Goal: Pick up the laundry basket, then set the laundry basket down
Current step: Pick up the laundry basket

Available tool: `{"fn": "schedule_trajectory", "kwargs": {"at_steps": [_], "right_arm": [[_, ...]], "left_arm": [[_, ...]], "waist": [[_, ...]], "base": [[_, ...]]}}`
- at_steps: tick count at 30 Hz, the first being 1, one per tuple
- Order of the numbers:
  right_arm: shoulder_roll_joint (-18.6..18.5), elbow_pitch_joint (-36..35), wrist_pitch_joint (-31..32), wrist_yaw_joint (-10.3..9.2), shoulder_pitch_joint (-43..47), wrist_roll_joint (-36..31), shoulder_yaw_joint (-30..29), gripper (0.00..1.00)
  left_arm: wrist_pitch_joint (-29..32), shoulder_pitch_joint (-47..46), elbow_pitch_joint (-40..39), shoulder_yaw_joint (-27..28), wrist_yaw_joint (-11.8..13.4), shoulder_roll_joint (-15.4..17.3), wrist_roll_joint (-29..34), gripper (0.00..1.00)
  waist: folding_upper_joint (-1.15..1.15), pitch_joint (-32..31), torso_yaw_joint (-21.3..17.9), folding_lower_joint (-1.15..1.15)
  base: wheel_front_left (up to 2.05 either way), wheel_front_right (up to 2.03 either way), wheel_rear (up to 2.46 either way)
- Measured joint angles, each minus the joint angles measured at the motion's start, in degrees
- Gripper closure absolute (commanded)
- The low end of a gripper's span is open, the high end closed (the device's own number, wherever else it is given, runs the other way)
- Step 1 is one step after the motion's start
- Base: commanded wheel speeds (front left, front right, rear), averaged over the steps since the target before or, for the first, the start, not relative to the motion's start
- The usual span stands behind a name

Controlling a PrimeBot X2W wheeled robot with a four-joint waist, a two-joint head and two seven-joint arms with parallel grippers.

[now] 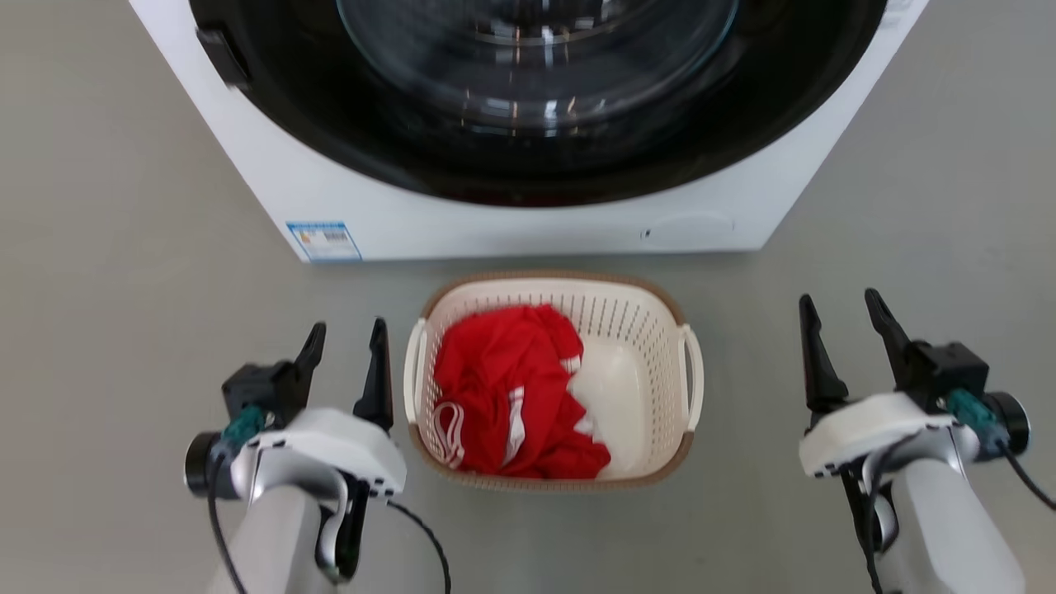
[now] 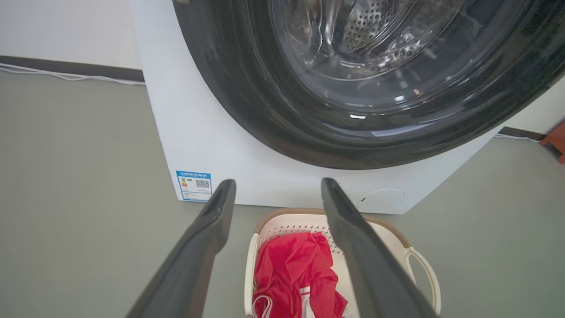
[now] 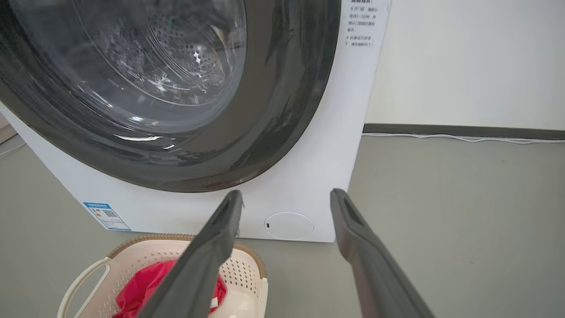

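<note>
The basket needs to stay level, and loose red clothes lie heaped in it, so the left gripper next needs to grab it by its white loop handle.
The laundry basket stands on the grey floor just in front of the washer, cream-white and perforated, with a tan rim and a white loop handle on each side. Red clothing with white stripes lies in it. My left gripper is open close beside the basket's left handle, nothing between its fingers. My right gripper is open too, farther off to the basket's right. The basket appears low in the left wrist view and at the lower left as the basket in the right wrist view.
A white front-loading washer with a dark round door fills the far side, directly behind the basket. A wall with a dark skirting and a white cable runs behind it. Bare grey floor lies on both sides.
</note>
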Motion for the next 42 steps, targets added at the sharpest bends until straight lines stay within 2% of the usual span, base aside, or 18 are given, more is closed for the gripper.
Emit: {"fn": "schedule_trajectory", "kwargs": {"at_steps": [11, 22, 42], "right_arm": [[-0.29, 13.73, -0.02, 0.0, -10.8, -0.25, 0.04, 0.0], [-0.47, 23.4, -0.01, 0.0, -20.1, -1.76, -0.44, 0.0], [-0.71, 26.8, -0.02, 0.0, -27.53, -0.55, 3.13, 0.0]], "left_arm": [[-0.07, -10.09, 10.93, -2.37, -0.01, -0.21, -1.2, 0.0], [-0.07, -20.0, 19.46, -5.34, 0.09, -0.34, -2.03, 0.0], [-0.07, -28.74, 23.79, -7.48, 1.6, -0.43, -3.71, 0.0]], "waist": [[0.0, 8.88, 0.12, 0.0], [0.0, 17.66, 0.04, 0.0], [0.0, 29.26, 0.21, 0.0]], "base": [[0.0, 0.0, 0.0], [0.0, 0.0, 0.0], [0.0, 0.0, 0.0]]}}
